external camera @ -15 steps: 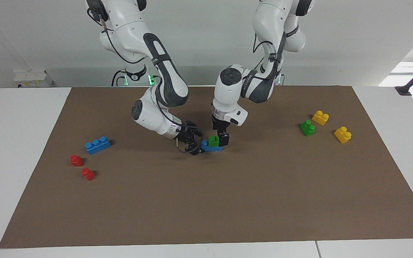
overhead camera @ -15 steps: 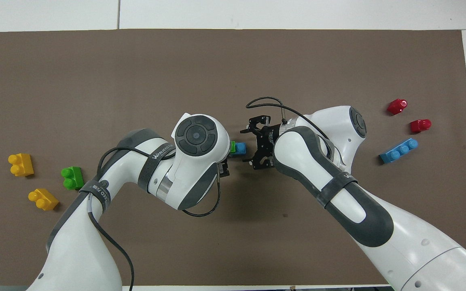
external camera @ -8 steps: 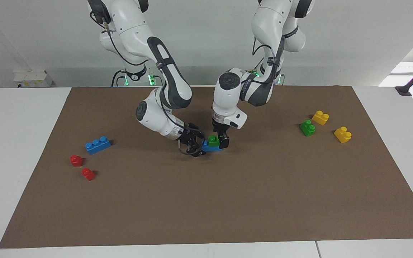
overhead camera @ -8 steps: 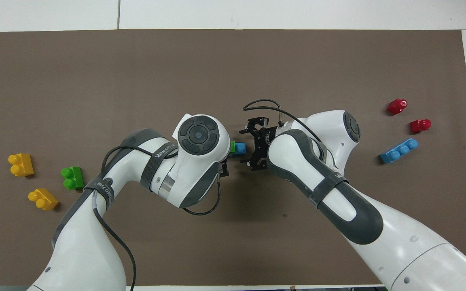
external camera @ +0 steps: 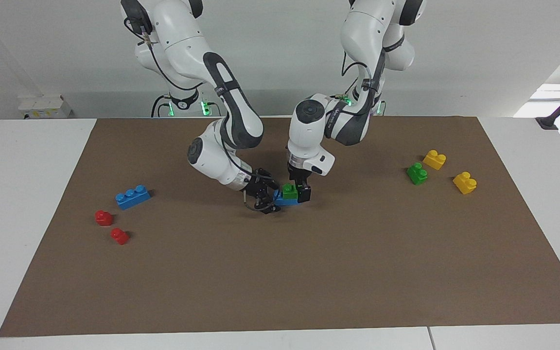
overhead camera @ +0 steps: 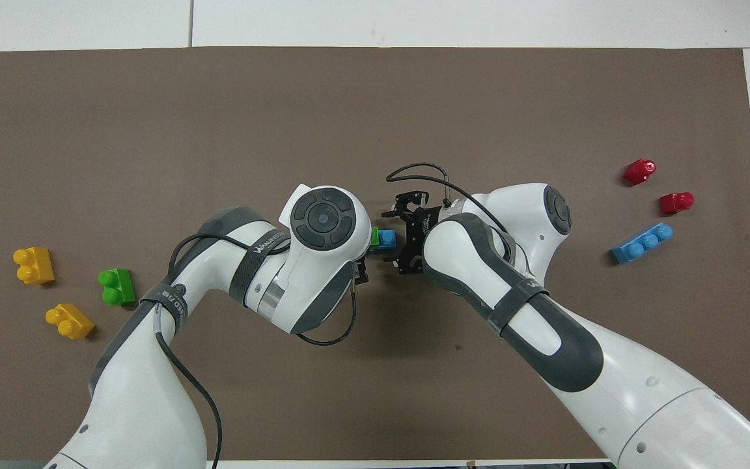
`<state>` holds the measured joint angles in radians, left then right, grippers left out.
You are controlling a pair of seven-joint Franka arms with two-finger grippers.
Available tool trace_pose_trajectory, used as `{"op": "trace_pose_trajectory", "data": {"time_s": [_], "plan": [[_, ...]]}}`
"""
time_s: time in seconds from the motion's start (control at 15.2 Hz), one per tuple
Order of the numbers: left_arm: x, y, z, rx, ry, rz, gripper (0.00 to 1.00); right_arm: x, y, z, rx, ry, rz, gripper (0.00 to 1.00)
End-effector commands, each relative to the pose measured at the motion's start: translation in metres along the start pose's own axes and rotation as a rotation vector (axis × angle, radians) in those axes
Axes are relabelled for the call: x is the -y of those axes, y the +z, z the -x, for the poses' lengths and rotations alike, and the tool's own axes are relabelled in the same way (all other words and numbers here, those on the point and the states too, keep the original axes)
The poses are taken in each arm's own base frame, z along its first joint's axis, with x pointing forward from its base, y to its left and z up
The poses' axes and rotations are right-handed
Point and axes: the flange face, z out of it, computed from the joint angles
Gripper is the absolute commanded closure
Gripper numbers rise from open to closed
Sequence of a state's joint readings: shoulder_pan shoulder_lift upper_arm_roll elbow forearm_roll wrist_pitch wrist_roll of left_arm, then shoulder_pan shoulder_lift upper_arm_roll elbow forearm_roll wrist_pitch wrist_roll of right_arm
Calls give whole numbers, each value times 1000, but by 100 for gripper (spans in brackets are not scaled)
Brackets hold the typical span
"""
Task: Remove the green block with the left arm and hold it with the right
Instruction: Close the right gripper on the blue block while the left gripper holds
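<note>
The green block (overhead camera: 374, 236) has to come off, so my right gripper should next hold the blue brick by its bare end with the exposed stud (overhead camera: 387, 239).
A green block (external camera: 289, 191) is stacked on a blue brick (external camera: 279, 198) at the middle of the brown mat. In the overhead view only a sliver of the green block (overhead camera: 374, 236) shows beside the blue brick (overhead camera: 387, 240). My left gripper (external camera: 297, 192) points straight down and is shut on the green block. Its wrist hides it in the overhead view. My right gripper (external camera: 266, 198) is low over the mat at the blue brick's end toward the right arm. It is open, with its jaws on either side of that end (overhead camera: 390, 237).
A second green block (external camera: 416, 173) and two yellow bricks (external camera: 434, 159) (external camera: 464, 183) lie toward the left arm's end. A blue three-stud brick (external camera: 132, 196) and two red pieces (external camera: 103, 217) (external camera: 119, 236) lie toward the right arm's end.
My right gripper has slid in toward the blue brick, its open jaws now around the brick's end. My left gripper has stayed on the green block.
</note>
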<state>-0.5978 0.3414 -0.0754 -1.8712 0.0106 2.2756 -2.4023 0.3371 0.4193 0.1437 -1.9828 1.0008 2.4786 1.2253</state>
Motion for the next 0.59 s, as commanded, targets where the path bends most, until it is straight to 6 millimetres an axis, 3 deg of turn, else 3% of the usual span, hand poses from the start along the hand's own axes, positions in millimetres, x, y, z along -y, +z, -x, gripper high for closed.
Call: {"op": "trace_pose_trajectory", "data": {"time_s": [0.0, 0.2, 0.33, 0.39, 0.52], "plan": [[2, -1, 2, -19, -3, 11, 0, -1, 1, 0, 17, 27, -26, 32], [3, -3, 2, -21, -3, 9, 0, 2, 0, -2, 8, 32, -56, 59], [3, -4, 2, -20, -3, 11, 0, 5, 2, 5, 3, 20, -79, 90], [3, -4, 1, -22, -3, 10, 0, 8, 3, 7, 3, 20, -93, 100], [2, -4, 1, -22, -5, 10, 1, 9, 3, 6, -4, 19, -105, 100]]}}
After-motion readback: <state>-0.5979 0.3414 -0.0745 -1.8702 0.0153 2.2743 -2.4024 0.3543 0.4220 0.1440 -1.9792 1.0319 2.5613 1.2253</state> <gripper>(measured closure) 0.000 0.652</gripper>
